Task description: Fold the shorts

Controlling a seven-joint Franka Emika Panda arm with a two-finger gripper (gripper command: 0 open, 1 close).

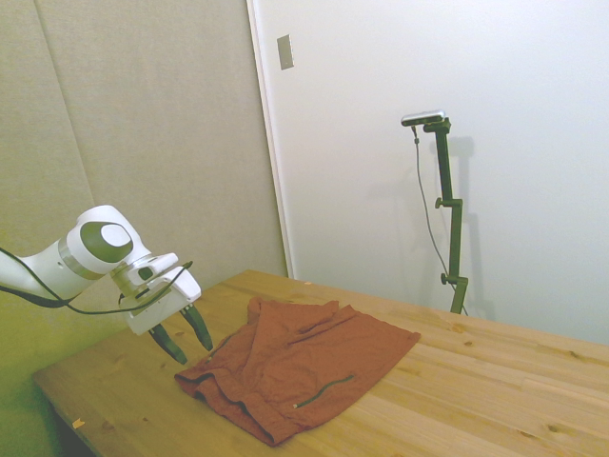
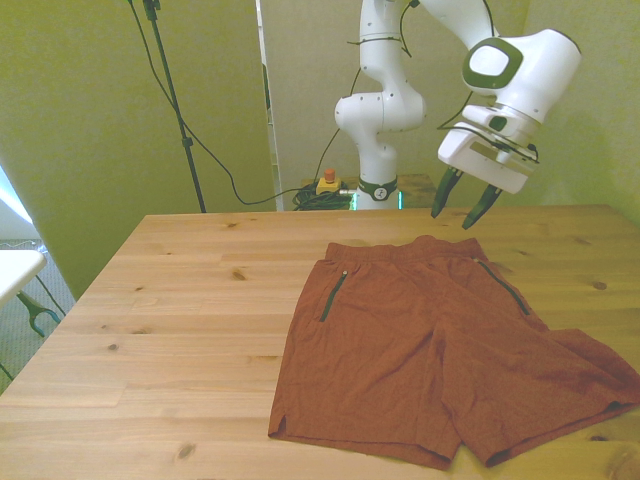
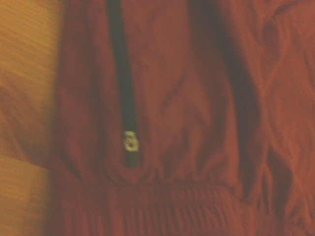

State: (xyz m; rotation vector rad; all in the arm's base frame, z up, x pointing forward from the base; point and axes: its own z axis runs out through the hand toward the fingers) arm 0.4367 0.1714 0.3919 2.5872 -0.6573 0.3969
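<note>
The gripper grabs the shorts by the waistband corner [image 2: 472,248] next to fold the shorts, since the legs lie spread flat on the wood.
The rust-orange shorts [image 2: 440,350] lie spread flat on the wooden table [image 2: 180,300], waistband toward the far edge, with a dark zipper slit on each side. In the side view the shorts [image 1: 304,362] look rumpled near the waistband. My gripper [image 2: 459,204] hangs tilted above the waistband's corner on the front view's right, open and holding nothing. From the side, the gripper [image 1: 184,335] floats just off the cloth's left corner. The wrist view shows the shorts [image 3: 187,123] close up, with a dark zipper [image 3: 125,93], its pale pull and the gathered waistband.
Bare wood [image 2: 180,330] stretches across the front view's left half of the table. A pale wall and door panel [image 1: 428,143] stand behind the table in the side view.
</note>
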